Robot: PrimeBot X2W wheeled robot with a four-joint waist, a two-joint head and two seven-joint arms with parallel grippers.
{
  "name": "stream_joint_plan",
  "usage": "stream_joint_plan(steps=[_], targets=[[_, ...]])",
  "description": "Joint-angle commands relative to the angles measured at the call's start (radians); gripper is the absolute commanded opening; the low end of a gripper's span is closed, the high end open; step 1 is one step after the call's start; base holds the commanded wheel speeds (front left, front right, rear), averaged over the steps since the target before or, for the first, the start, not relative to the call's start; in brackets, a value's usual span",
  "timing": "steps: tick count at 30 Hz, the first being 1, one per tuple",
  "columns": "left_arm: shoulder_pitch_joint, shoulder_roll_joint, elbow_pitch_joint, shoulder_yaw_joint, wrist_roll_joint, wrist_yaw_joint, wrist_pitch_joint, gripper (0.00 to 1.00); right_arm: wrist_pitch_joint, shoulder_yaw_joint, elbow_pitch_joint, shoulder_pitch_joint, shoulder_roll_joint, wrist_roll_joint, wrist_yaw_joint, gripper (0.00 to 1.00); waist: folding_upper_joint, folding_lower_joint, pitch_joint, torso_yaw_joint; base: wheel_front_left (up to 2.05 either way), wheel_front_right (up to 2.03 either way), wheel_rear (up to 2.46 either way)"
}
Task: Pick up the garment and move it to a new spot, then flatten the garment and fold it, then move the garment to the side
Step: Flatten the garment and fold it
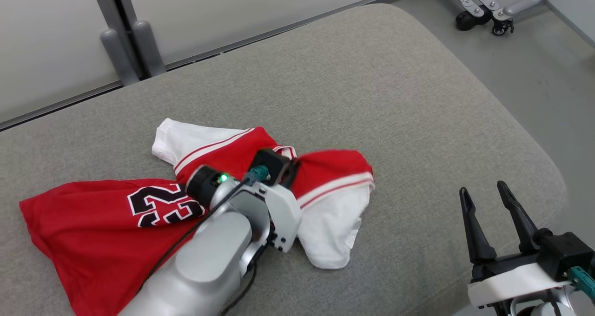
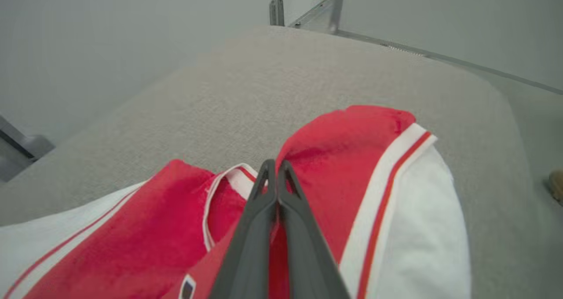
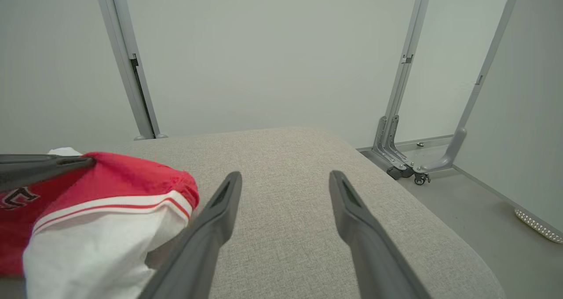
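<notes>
The right gripper grabs the jersey [image 1: 93, 227] by its white sleeve [image 1: 332, 229] next, to spread it flat for folding.
A red and white jersey [image 1: 93, 227] with a black "23" lies crumpled on the grey cushion [image 1: 372, 74], its white sleeves spread to the back and front. My left gripper [image 1: 289, 166] is at the collar area, shut, with red fabric pinched between its fingers [image 2: 276, 162]. The jersey [image 2: 343, 158] bulges up to the right of the fingers. My right gripper [image 1: 483, 188] stands open over bare cushion near the front right edge, to the right of the jersey [image 3: 110, 176]. In the right wrist view nothing lies between its fingers [image 3: 286, 176].
The cushion's rounded right edge [image 1: 534, 134] drops to a grey floor. A wheeled metal base [image 1: 492, 14] stands at the back right. Grey frame posts [image 1: 125, 46] and pale wall panels run behind the cushion.
</notes>
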Motion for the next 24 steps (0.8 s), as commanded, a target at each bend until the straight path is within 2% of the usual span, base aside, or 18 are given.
stream_joint_plan(steps=[1, 3, 5, 9, 10, 11, 12, 13, 16, 20, 21, 24], targets=[[-0.034, 0.008, 0.021, 0.013, 0.009, 0.027, -0.013, 0.00, 0.000, -0.006, -0.002, 0.000, -0.001, 0.005, 0.000, 1.00, 0.0000, 0.0000, 0.002, 0.015, 0.00, 0.00, 0.00], [-0.063, 0.017, 0.065, 0.031, 0.016, 0.066, -0.035, 0.00, 0.000, -0.002, 0.001, -0.005, -0.001, 0.006, 0.000, 1.00, 0.0000, 0.0000, 0.003, 0.025, 0.00, 0.00, 0.00], [-0.085, 0.025, 0.115, 0.039, 0.019, 0.077, -0.048, 0.00, 0.000, 0.003, 0.003, -0.013, -0.003, 0.008, 0.000, 1.00, 0.0000, 0.0000, 0.005, 0.033, 0.00, 0.00, 0.00], [-0.107, 0.014, 0.190, 0.031, -0.004, 0.017, -0.066, 0.00, 0.000, 0.018, 0.010, -0.023, -0.008, 0.010, 0.000, 1.00, 0.0000, 0.0000, 0.009, 0.042, 0.00, 0.00, 0.00], [-0.108, 0.016, 0.203, 0.024, -0.003, 0.001, -0.075, 0.15, 0.000, 0.020, 0.011, -0.025, -0.010, 0.011, 0.000, 1.00, 0.0000, 0.0000, 0.010, 0.044, 0.00, 0.00, 0.00], [-0.106, 0.014, 0.210, 0.025, -0.014, -0.009, -0.092, 0.45, 0.000, 0.020, 0.011, -0.028, -0.010, 0.012, 0.000, 1.00, 0.0000, 0.0000, 0.010, 0.046, 0.00, 0.00, 0.00], [-0.103, 0.012, 0.219, 0.027, -0.021, -0.013, -0.106, 0.89, 0.000, 0.020, 0.011, -0.029, -0.012, 0.013, 0.000, 1.00, 0.0000, 0.0000, 0.011, 0.049, 0.00, 0.00, 0.00], [-0.101, 0.011, 0.225, 0.023, -0.024, -0.015, -0.122, 1.00, 0.000, 0.017, 0.011, -0.028, -0.013, 0.013, 0.000, 1.00, 0.0000, 0.0000, 0.012, 0.053, 0.00, 0.00, 0.00], [-0.091, 0.007, 0.222, 0.026, -0.045, -0.005, -0.174, 1.00, 0.000, 0.012, 0.012, -0.019, -0.018, 0.009, 0.000, 1.00, 0.0000, 0.0000, 0.007, 0.068, 0.00, 0.00, 0.00], [-0.061, 0.007, 0.141, 0.078, -0.067, 0.055, -0.226, 1.00, 0.000, -0.004, 0.006, -0.007, -0.034, -0.001, 0.000, 1.00, 0.0000, 0.0000, -0.017, 0.097, 0.00, 0.00, 0.00], [-0.061, 0.007, 0.141, 0.078, -0.067, 0.055, -0.226, 1.00, 0.000, -0.004, 0.006, -0.007, -0.034, -0.001, 0.000, 1.00, 0.0000, 0.0000, -0.017, 0.097, 0.00, 0.00, 0.00], [0.024, 0.036, -0.047, 0.174, -0.022, 0.121, -0.229, 1.00, 0.000, -0.026, -0.013, 0.007, -0.046, -0.012, 0.000, 1.00, 0.0000, 0.0000, -0.042, 0.130, 0.00, 0.00, 0.00]])
